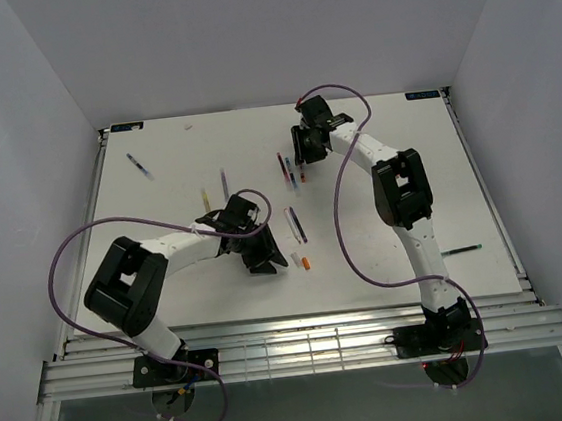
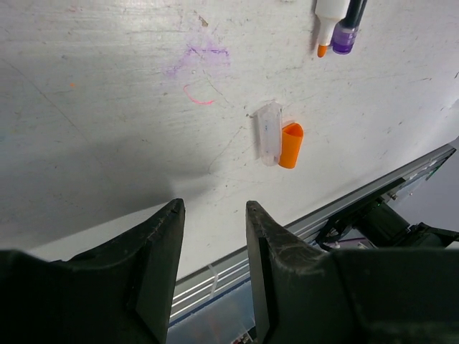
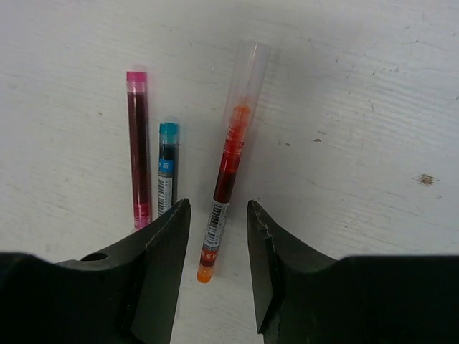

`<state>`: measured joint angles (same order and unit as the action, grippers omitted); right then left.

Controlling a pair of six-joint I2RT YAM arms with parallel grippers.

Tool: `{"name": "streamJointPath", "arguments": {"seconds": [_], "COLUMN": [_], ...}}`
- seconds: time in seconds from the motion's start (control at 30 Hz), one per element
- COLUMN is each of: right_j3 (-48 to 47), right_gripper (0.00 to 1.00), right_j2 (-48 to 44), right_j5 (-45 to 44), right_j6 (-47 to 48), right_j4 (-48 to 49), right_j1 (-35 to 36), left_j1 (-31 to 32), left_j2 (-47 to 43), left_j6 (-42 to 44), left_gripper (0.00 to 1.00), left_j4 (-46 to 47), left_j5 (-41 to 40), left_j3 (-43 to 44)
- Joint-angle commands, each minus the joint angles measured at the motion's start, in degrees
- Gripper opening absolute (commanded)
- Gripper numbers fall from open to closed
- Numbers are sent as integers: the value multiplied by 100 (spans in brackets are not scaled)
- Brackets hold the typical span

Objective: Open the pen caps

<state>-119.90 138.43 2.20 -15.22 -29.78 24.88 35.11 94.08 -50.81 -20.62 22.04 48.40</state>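
The right gripper grabs the orange-red pen (image 3: 229, 161) by its body near the pen's orange end (image 3: 216, 223) next, leaving the clear cap free to open.
Two loose pen caps lie side by side on the white table: a clear one (image 2: 268, 133) and an orange one (image 2: 290, 145), seen from above as the orange cap (image 1: 306, 263). My left gripper (image 2: 214, 208) hovers open and empty just short of them. My right gripper (image 3: 219, 208) is open above an orange-red pen (image 3: 229, 161) that lies free on the table, a clear cap (image 3: 251, 68) on its far end. Beside that one lie a pink pen (image 3: 138, 158) and a teal-ended pen (image 3: 166, 172). An orange-tipped pen (image 2: 328, 25) and a purple pen (image 2: 349, 29) lie beyond the caps.
More pens are scattered: one far left (image 1: 139, 165), two at mid-left (image 1: 204, 196), a dark one (image 1: 298, 224) between the arms, a green one (image 1: 463, 250) at the right. The table's metal front rail (image 1: 294, 330) runs close behind the left gripper (image 1: 264, 257). Purple cables loop over both arms.
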Motion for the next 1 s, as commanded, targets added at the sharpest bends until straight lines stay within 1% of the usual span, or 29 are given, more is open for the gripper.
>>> {"name": "streamJointPath", "arguments": {"seconds": [0.0, 0.13, 0.17, 0.2, 0.33, 0.47, 0.53, 0.63, 0.83, 0.9, 0.93, 0.97], "right_j3": [-499, -491, -465, -404, -341, -201, -148, -148, -139, -113, -87, -60], "right_gripper": [44, 42, 42, 41, 37, 33, 30, 27, 26, 22, 14, 11], "right_j2": [78, 175, 184, 184, 272, 307, 333, 386, 430, 422, 361, 317], "right_j5": [-140, -228, -472, -509, -791, -966, -949, -879, -730, -659, -616, -546], "right_j6": [142, 169, 169, 204, 353, 468, 415, 371, 283, 239, 230, 222], "right_j4": [-107, -256, -291, -326, -589, -643, -643, -713, -819, -836, -828, -819], "right_j1": [43, 51, 69, 87, 174, 289, 307, 307, 298, 298, 280, 280], "left_j1": [39, 39, 39, 39, 39, 39, 39, 39, 39, 31, 31, 31], "left_j2": [-408, -540, -549, -549, -654, -777, -830, -927, -1129, -1173, -1208, -1226], "left_j6": [71, 18, 1, -8, -43, -61, -70, -70, -105, -131, -140, -157], "left_gripper": [50, 51, 51, 51, 51, 51, 51, 51, 51, 51, 51, 51], "left_j4": [14, 85, 93, 93, 120, 120, 67, -64, -319, -424, -469, -573], "left_j5": [-121, -139, -130, -139, -148, -156, -174, -226, -271, -271, -279, -297], "left_j3": [-85, -252, -270, -296, -314, -305, -296, -217, -68, 11, 46, 99]}}
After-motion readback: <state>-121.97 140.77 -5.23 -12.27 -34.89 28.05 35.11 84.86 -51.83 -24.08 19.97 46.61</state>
